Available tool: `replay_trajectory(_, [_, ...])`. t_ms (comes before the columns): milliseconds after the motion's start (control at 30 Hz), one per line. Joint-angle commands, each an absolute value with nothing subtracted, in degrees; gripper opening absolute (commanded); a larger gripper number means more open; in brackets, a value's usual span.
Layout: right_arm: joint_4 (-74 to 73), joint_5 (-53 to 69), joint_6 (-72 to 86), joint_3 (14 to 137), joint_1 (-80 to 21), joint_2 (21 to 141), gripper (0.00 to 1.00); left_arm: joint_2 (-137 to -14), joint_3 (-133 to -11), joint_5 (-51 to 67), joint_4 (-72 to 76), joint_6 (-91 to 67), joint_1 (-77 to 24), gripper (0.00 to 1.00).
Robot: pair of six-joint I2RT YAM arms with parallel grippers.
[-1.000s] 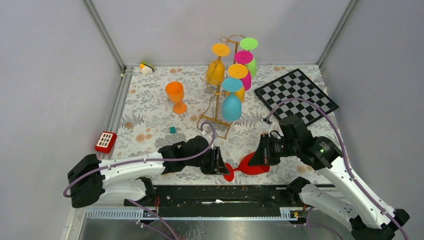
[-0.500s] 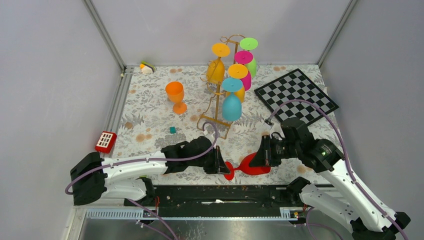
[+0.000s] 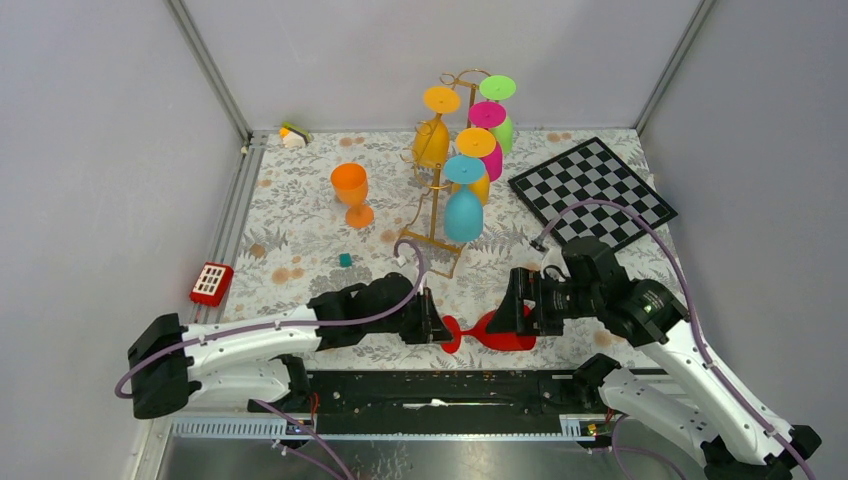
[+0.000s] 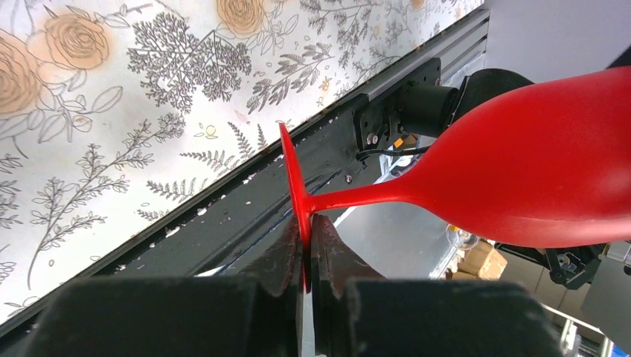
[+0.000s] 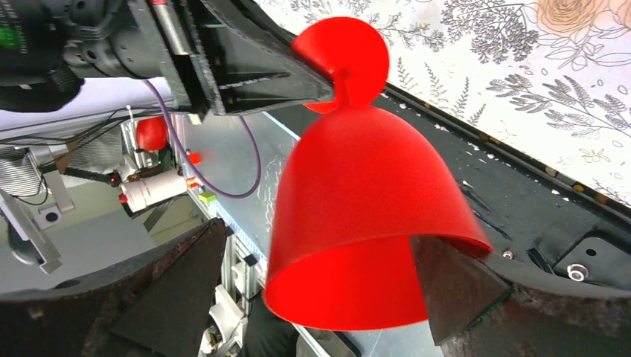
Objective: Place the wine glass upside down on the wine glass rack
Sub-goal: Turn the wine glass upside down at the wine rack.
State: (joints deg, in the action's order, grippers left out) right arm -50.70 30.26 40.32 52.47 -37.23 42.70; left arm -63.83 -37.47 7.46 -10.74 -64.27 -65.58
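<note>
The red wine glass [image 3: 497, 330] would rise with my left gripper, shut on its thin foot disc.
The red wine glass [image 3: 497, 330] lies on its side in the air over the table's front edge, foot to the left. My left gripper [image 3: 437, 329] is shut on the thin foot disc [image 4: 292, 175], with the stem and bowl [image 4: 536, 171] running off to the right. My right gripper [image 3: 516, 316] is open around the bowl's rim [image 5: 357, 193]. Its left finger [image 5: 171, 290] stands apart from the bowl and its right finger [image 5: 454, 290] is at the rim. The gold wine glass rack [image 3: 432, 215] stands at mid-table with several coloured glasses hanging upside down.
An orange glass [image 3: 350, 190] stands upright left of the rack. A checkerboard [image 3: 592, 190] lies at the back right. A red block [image 3: 211, 283] and a small teal cube [image 3: 345, 260] sit on the left. The black base rail [image 3: 440, 385] runs just below the glass.
My left gripper closed on the glass's foot. My right gripper then opened and let go of the bowl. The glass shifted slightly left and away from the front rail.
</note>
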Motion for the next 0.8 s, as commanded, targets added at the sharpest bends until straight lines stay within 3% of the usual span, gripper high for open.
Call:
replay_trajectory(0, [-52.67,27.26,38.12,53.66,-37.55,41.72,0.99,-58.63,-38.45,2.81,-11.8,-60.96,-65.92,0.0])
replay_trajectory(433, [-58.45,15.12,35.58,55.62,-37.51,38.08,1.0,-42.85,-41.15,-13.03,-26.88,-48.45,-65.4,0.0])
replay_trajectory(767, [-58.22,12.74,35.11,53.09,-37.53,35.41,1.0,-37.02,-49.86,-24.7,-35.36,-27.49,-65.3,0.0])
